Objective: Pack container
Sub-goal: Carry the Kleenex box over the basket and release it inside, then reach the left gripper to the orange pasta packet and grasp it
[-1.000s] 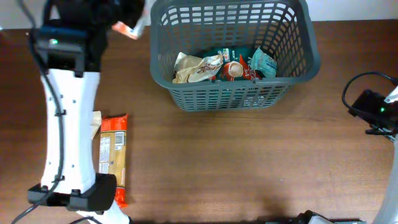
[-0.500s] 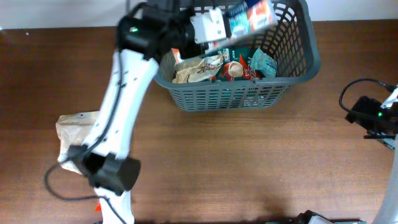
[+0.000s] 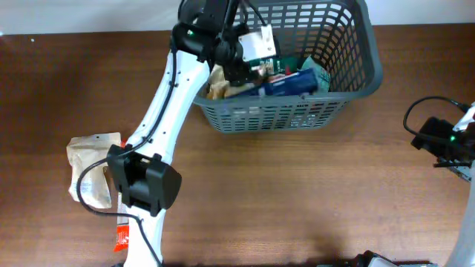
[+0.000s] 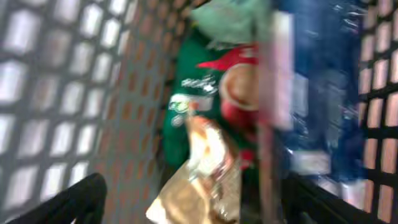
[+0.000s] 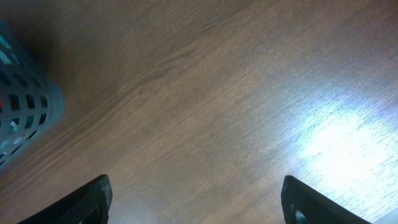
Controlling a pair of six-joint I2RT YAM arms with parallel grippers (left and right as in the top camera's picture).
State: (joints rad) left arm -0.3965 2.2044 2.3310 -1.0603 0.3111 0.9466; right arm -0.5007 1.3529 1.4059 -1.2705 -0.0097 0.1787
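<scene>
I will pack the orange packet lengthwise into the container [image 3: 276,116], so next I will use my left gripper to grab the packet across its narrow width [image 3: 122,206], between its ends.
The container [image 3: 276,116], a dark grey lattice basket, stands at the back of the table. My left gripper [image 3: 241,68] is down inside it at its left end, jaws open and holding nothing. A long blue packet [image 3: 288,84] lies loose across the other packets. In the left wrist view my left gripper [image 4: 193,206] hangs over a tan packet [image 4: 202,186], a green one [image 4: 196,93] and the blurred blue packet [image 4: 317,93]. The container wall [image 4: 50,74] fills the left. My right gripper [image 5: 196,200] stands open over bare wood.
A crumpled tan paper bag [image 3: 93,167] lies at the table's left, with the tip of an orange packet [image 3: 122,237] near the left arm's base. The right arm [image 3: 444,139] sits at the right edge. A corner of the container [image 5: 25,106] shows in the right wrist view.
The left arm swung from the table's left to the container with the blue packet, dipped inside and opened; the packet now lies in the container. The right arm has moved slightly towards the front.
</scene>
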